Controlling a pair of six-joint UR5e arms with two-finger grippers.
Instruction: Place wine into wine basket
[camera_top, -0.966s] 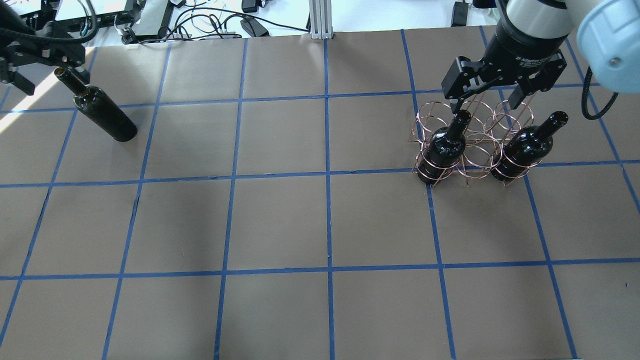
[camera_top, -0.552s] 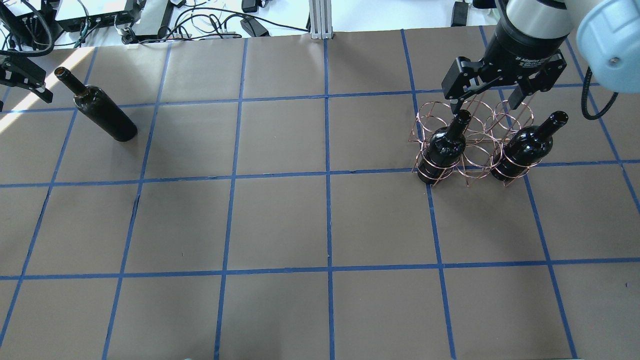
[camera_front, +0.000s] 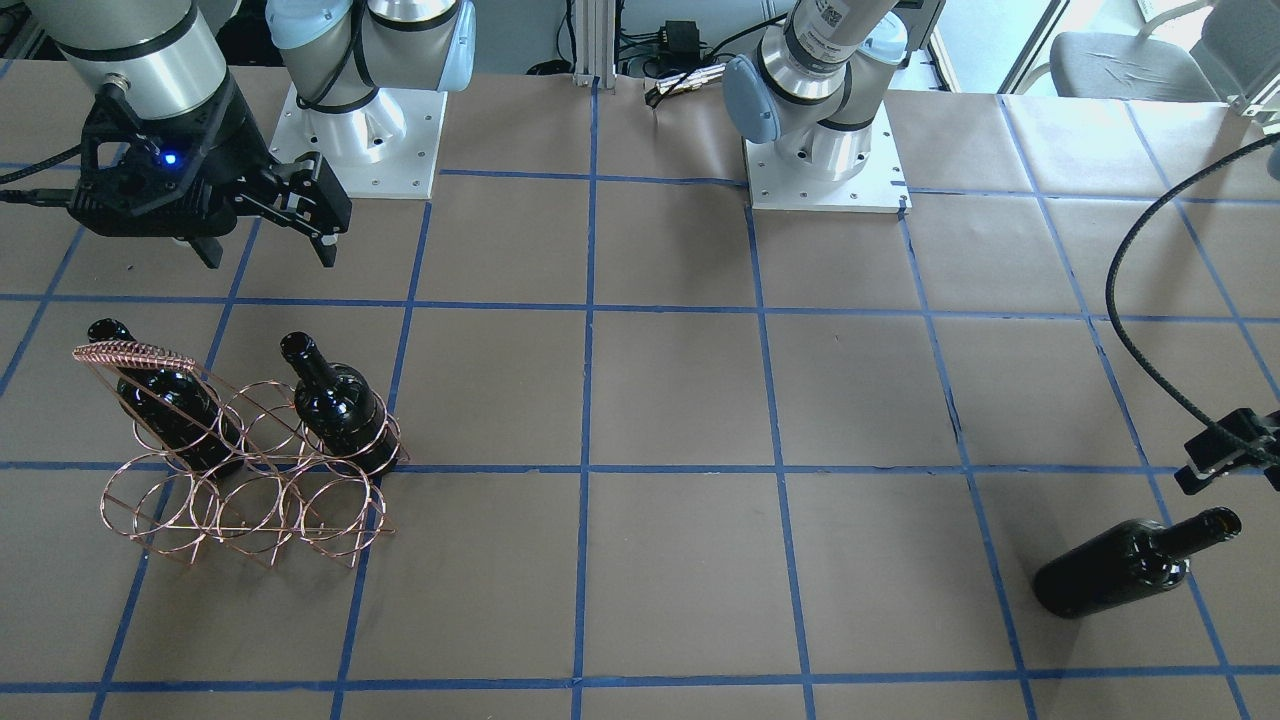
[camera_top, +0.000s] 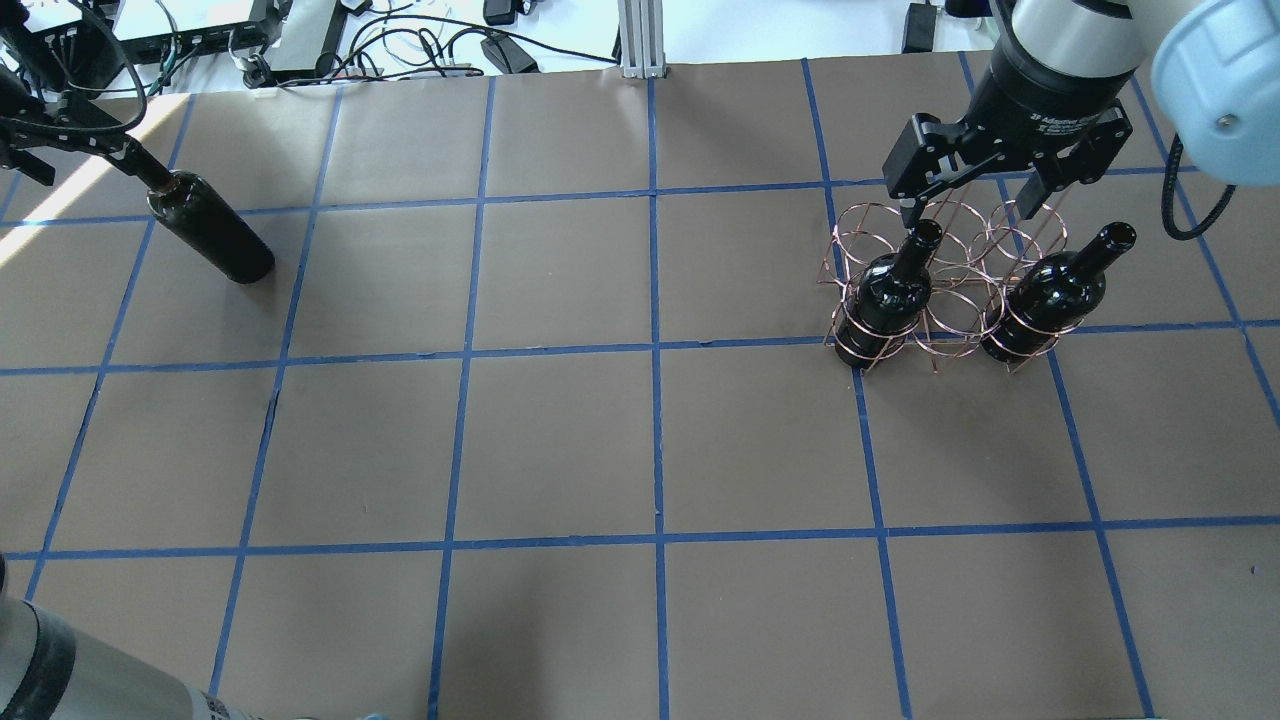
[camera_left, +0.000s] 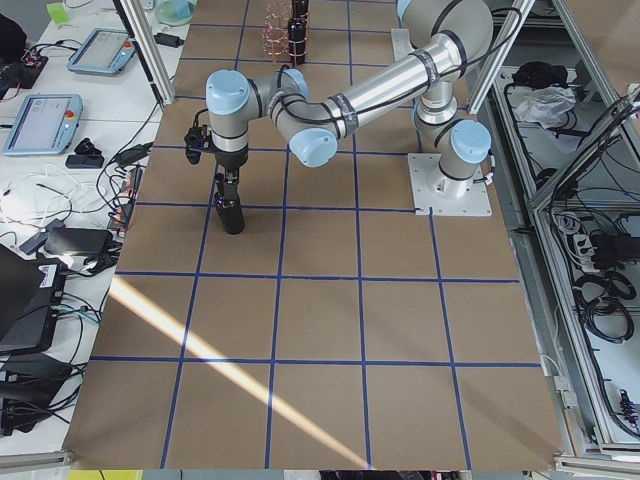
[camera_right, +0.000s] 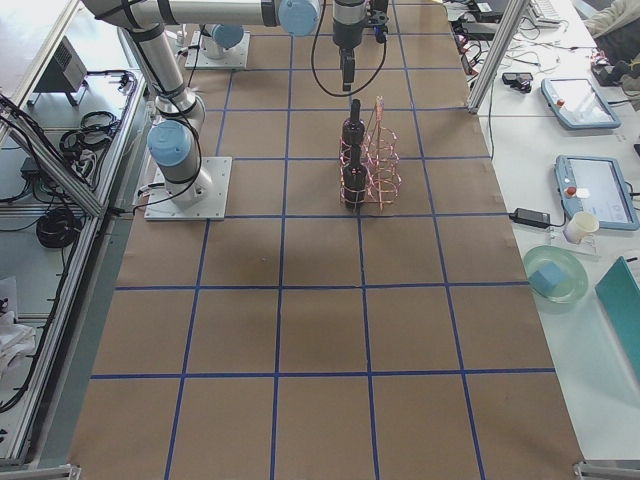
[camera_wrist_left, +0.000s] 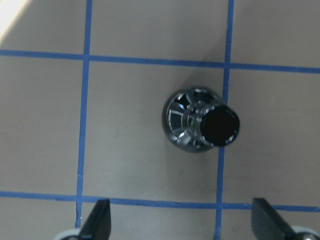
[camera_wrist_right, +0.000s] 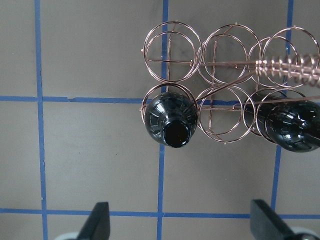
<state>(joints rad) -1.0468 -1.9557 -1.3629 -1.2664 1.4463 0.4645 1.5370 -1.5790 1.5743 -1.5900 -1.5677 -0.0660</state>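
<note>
I will next grab the wine bottle by its neck (camera_front: 1200, 532) with my left gripper, so that the wine bottle's body (camera_front: 1106, 574) stays free to go into the wine basket.
One wine bottle (camera_top: 210, 235) stands upright alone at the table's far left; it also shows in the front view (camera_front: 1120, 570) and the left wrist view (camera_wrist_left: 200, 122). My left gripper (camera_top: 70, 150) is open above its neck, and the fingertips (camera_wrist_left: 100, 222) lie off to one side of the mouth. The copper wire wine basket (camera_top: 940, 310) stands at the far right and holds two alike bottles (camera_top: 885, 300) (camera_top: 1050, 295) in the end rings of one row. My right gripper (camera_top: 985, 190) hovers open and empty above the basket (camera_wrist_right: 220, 90).
The brown table (camera_top: 650, 450) carries a blue tape grid. Cables and electronics (camera_top: 300, 40) lie beyond its far edge. Both arm bases (camera_front: 820, 150) stand on plates at the robot's side. The basket's wrapped handle (camera_front: 135, 353) arches over its middle.
My left gripper swung left off the lone bottle, then came back over its neck and now hides the mouth in the top view. A left arm link now shows at the bottom left. The right gripper and basket are unmoved.
</note>
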